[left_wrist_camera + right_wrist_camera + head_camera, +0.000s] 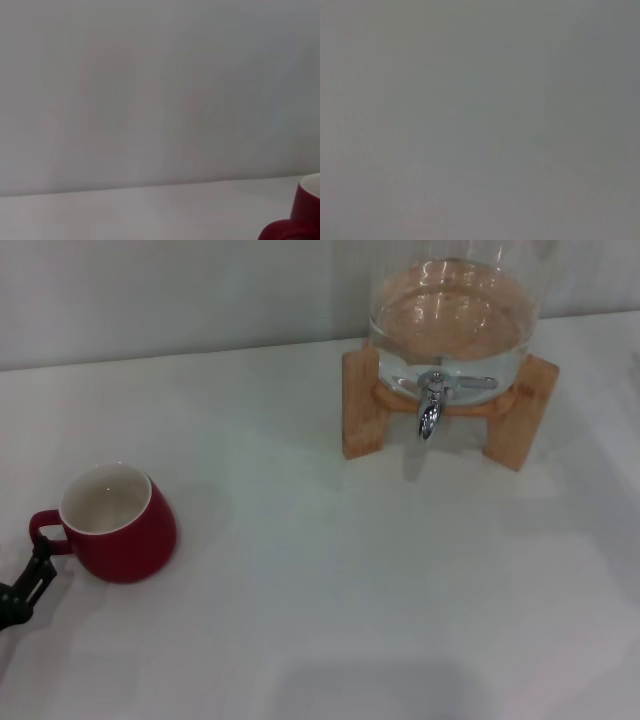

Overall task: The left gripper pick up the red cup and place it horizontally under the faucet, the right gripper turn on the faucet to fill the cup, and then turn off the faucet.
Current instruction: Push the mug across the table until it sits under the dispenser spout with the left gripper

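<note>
My left gripper's fingers are still just short of the handle's middle (pixel 40 529), so it is too early to close. They move toward the handle first, then close on the red cup (pixel 118 524).
The red cup (pixel 118 524) stands upright on the white table at the near left, its white inside showing and its loop handle pointing left. My left gripper (pixel 27 585) comes in from the lower left edge of the head view, its black tip just below and beside the handle. Part of the cup and handle (pixel 300 220) shows in a corner of the left wrist view. The chrome faucet (pixel 431 405) hangs spout-down from the glass jar (pixel 455 320) at the far right, well away from the cup. My right gripper is out of view.
The jar holds water and rests on a wooden stand (pixel 362 405) near the back wall. The white table (pixel 330 580) stretches between the cup and the stand. The right wrist view shows only plain grey.
</note>
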Action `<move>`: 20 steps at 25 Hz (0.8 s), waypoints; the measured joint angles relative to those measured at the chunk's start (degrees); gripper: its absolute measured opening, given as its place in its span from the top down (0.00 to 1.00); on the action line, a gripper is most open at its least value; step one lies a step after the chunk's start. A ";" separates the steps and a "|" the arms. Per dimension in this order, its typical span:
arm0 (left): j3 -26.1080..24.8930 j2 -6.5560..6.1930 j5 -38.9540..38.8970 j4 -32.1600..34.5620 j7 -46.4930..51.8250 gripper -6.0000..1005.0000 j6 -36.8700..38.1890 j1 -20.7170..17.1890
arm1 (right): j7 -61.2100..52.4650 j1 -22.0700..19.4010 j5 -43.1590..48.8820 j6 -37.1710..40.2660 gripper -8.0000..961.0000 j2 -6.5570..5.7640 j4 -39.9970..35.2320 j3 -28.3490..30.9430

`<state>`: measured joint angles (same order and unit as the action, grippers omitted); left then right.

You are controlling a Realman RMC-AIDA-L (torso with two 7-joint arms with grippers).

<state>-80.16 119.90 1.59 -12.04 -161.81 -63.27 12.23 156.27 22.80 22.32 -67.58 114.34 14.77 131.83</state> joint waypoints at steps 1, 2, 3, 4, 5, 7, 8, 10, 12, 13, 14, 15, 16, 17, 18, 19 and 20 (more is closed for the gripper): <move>0.00 0.00 0.05 0.06 0.00 0.16 0.15 0.16 | 0.00 -0.03 0.00 -0.10 0.35 0.01 0.00 0.00; -0.01 -0.01 0.05 0.12 0.00 0.16 0.23 0.28 | 0.00 -0.07 0.00 -0.19 0.35 0.03 0.00 0.00; -0.09 -0.07 0.07 0.09 0.00 0.16 0.42 0.41 | 0.00 -0.11 0.00 -0.26 0.35 0.06 0.00 0.00; -0.09 -0.07 0.07 0.09 0.00 0.16 0.42 0.41 | 0.00 -0.12 0.00 -0.29 0.35 0.08 0.00 0.00; -0.12 -0.12 0.08 0.05 0.00 0.16 0.53 0.50 | 0.00 -0.15 0.00 -0.32 0.35 0.09 0.00 0.00; -0.21 -0.24 0.08 0.03 0.00 0.16 0.69 0.89 | 0.00 -0.15 0.00 -0.35 0.35 0.09 0.00 0.00; -0.26 -0.28 0.08 0.11 0.00 0.16 0.71 1.04 | 0.00 -0.15 0.00 -0.36 0.35 0.09 0.00 0.00; -0.31 -0.31 0.08 0.18 0.00 0.16 0.71 1.17 | 0.00 -0.15 0.00 -0.37 0.35 0.09 0.00 0.00; -0.43 -0.44 0.10 0.22 0.00 0.16 0.71 1.30 | 0.00 -0.14 0.00 -0.41 0.35 0.09 0.00 0.00; -0.49 -0.50 0.08 0.22 0.00 0.16 0.71 1.36 | 0.00 -0.13 0.00 -0.42 0.35 0.09 0.00 0.00; -0.56 -0.55 0.03 0.21 0.00 0.16 0.72 1.57 | 0.00 -0.07 0.00 -0.44 0.35 0.09 0.00 0.00; -0.57 -0.55 0.01 0.21 0.00 0.16 0.74 1.65 | 0.00 -0.07 0.00 -0.44 0.35 0.09 0.00 0.00; -0.59 -0.57 0.01 0.23 0.00 0.16 1.04 1.88 | 0.00 -0.02 0.00 -0.45 0.35 0.09 0.00 0.00; -0.60 -0.59 0.02 0.23 0.00 0.16 1.35 2.01 | 0.00 0.01 0.00 -0.47 0.35 0.09 0.00 0.00; -0.61 -0.61 0.05 0.21 0.00 0.16 1.92 2.18 | 0.00 0.05 0.00 -0.49 0.35 0.09 0.00 0.00; -0.61 -0.63 0.07 0.17 0.00 0.16 2.35 2.29 | 0.00 0.08 0.00 -0.51 0.35 0.09 0.00 0.00; -0.56 -0.64 0.08 0.15 0.00 0.16 2.77 2.47 | 0.00 0.10 0.00 -0.52 0.35 0.09 0.00 0.00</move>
<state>-80.72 119.26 1.67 -11.89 -161.80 -60.50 14.70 156.26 22.90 22.32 -68.10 114.43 14.77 131.84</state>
